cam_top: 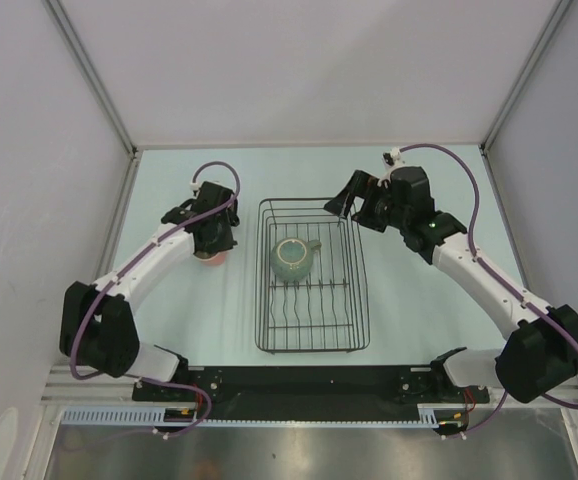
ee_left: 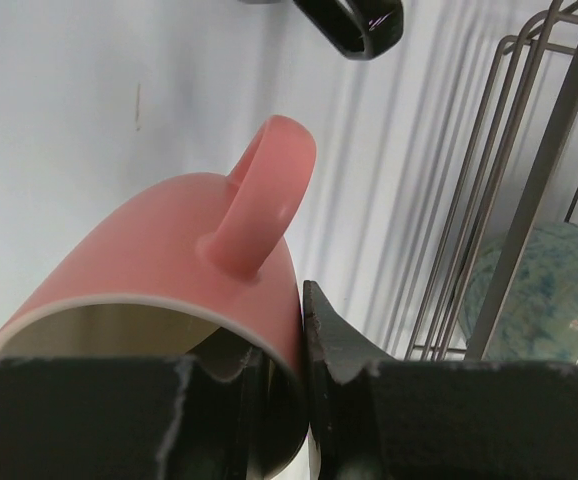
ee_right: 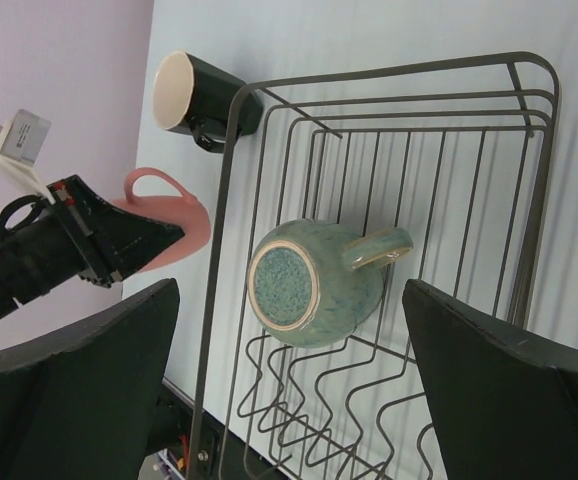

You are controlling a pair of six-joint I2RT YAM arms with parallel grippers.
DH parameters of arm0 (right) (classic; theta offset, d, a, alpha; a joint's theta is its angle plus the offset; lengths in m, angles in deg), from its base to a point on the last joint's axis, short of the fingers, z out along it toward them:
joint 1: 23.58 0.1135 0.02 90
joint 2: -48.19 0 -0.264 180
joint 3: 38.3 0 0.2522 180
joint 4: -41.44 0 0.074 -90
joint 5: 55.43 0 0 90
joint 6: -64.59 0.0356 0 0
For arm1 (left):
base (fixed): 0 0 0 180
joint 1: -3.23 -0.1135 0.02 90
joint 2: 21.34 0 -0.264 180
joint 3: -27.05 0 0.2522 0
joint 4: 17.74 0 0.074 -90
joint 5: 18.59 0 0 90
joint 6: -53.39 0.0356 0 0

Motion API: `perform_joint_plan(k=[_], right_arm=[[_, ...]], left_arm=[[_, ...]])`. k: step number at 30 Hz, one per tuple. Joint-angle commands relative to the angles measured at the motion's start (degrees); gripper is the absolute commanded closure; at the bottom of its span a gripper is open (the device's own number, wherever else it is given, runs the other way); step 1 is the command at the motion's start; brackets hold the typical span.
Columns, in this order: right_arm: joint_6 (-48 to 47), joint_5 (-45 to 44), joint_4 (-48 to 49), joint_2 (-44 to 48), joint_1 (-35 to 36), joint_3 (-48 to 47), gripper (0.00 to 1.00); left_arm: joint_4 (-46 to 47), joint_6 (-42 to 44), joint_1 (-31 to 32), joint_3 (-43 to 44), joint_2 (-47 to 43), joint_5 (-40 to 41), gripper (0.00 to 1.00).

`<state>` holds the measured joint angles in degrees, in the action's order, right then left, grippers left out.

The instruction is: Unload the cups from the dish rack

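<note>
The pink mug hangs tilted above the table and would fall short if I opened now. My left gripper needs to first lower the mug about 5 cm and bring it about 3 cm outward, toward the black cup point(ee_right: 204, 95).
The black wire dish rack point(cam_top: 314, 340) sits mid-table. A pale-green handled cup point(cam_top: 294, 257) rests upside down in its far half and shows in the right wrist view point(ee_right: 314, 285). My left gripper point(cam_top: 212, 238) is left of the rack, shut on the rim of the pink mug point(ee_left: 159, 250), one finger inside and one outside point(ee_left: 339, 340); the mug is tilted with its handle up. A black cup point(ee_right: 204, 95) stands upright outside the rack's far left corner. My right gripper point(cam_top: 349, 200) is open and empty, above the rack's far right corner.
White walls enclose the table on three sides. The rack's wavy tines point(ee_right: 369, 400) fill its near half. In the left wrist view the rack's side bars point(ee_left: 529, 190) stand close to the right of the mug.
</note>
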<state>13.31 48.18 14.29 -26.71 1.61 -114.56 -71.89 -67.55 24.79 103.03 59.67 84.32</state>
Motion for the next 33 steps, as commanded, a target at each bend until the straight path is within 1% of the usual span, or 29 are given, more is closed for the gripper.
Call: perform_joint_plan(k=[1,6,13,17,26,33], right_arm=[[-1.45,-1.21,-0.24,2.03,0.21,0.89,0.00],[-2.07,-1.21,-0.50,1.77,-0.05,0.80,0.00],[-2.33,-1.21,-0.94,1.59,-1.19,0.71,0.00],[-2.25,-1.13,-0.85,1.42,-1.63,0.63,0.00],[-1.98,-0.69,0.11,0.54,-1.81,1.06,0.00],[-1.81,-0.34,0.73,0.54,-1.99,1.33,0.00]], left_arm=[[8.30,1.23,-0.38,1.33,2.56,-1.30,1.00],[8.83,1.93,-1.08,4.05,8.71,-3.23,1.00],[7.78,2.28,-1.52,7.13,13.20,-4.29,0.99],[5.58,2.46,-1.52,9.85,15.31,-4.38,1.00],[0.05,3.78,-1.52,15.65,18.65,-3.59,0.99],[-1.37,3.60,-1.52,14.60,18.39,-4.56,1.00]])
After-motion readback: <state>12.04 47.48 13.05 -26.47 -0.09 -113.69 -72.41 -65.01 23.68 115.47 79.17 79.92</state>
